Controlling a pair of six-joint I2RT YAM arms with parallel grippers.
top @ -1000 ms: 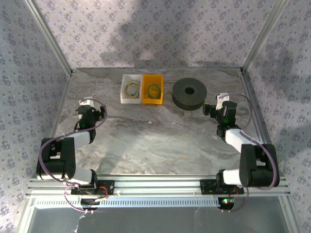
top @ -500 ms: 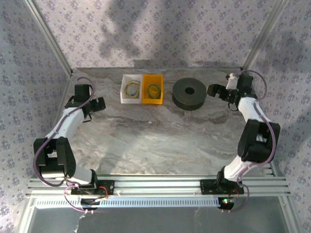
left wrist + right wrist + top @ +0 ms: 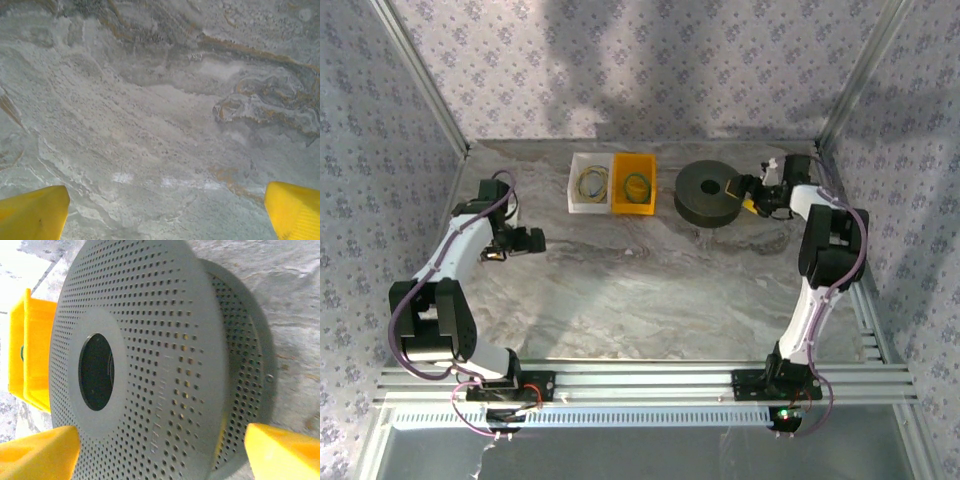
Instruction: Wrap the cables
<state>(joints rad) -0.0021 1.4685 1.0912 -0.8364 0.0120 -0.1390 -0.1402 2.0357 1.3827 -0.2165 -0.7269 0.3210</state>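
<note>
I should next grab the dark grey spool's top perforated edge [image 3: 739, 194] [image 3: 212, 442] by its outer rim with my right gripper. Then the spool can be set flat nearer the middle of the table, with the yellow cable still around its core.
One yellow cable is around the dark grey spool's core, and other cables lie coiled in two small bins at the back: a yellowish loop [image 3: 591, 181] in the white bin [image 3: 574, 186] and a teal-green loop [image 3: 636, 184] in the yellow bin [image 3: 620, 205]. My right gripper [image 3: 743, 194] is at the right edge of the dark grey spool [image 3: 710, 193]. In the right wrist view its yellow fingertips [image 3: 37, 455] stand wide apart, and the spool's perforated flange [image 3: 165, 355] lies between them; the right gripper [image 3: 160, 456] is open. My left gripper [image 3: 532, 241] hovers open over bare marble, its left gripper [image 3: 162, 220] gap showing nothing between the fingertips [image 3: 32, 212].
The yellow bin's wall [image 3: 30, 355] shows just left of the spool in the right wrist view. Aluminium frame posts [image 3: 840, 95] and patterned walls close in the table at back and sides. The marble tabletop [image 3: 650, 290] stretches between both arms.
The right arm has reached down and swung left, bringing its gripper from the table's right side onto the spool's edge. The left arm has turned its gripper and moved it slightly toward the front.
</note>
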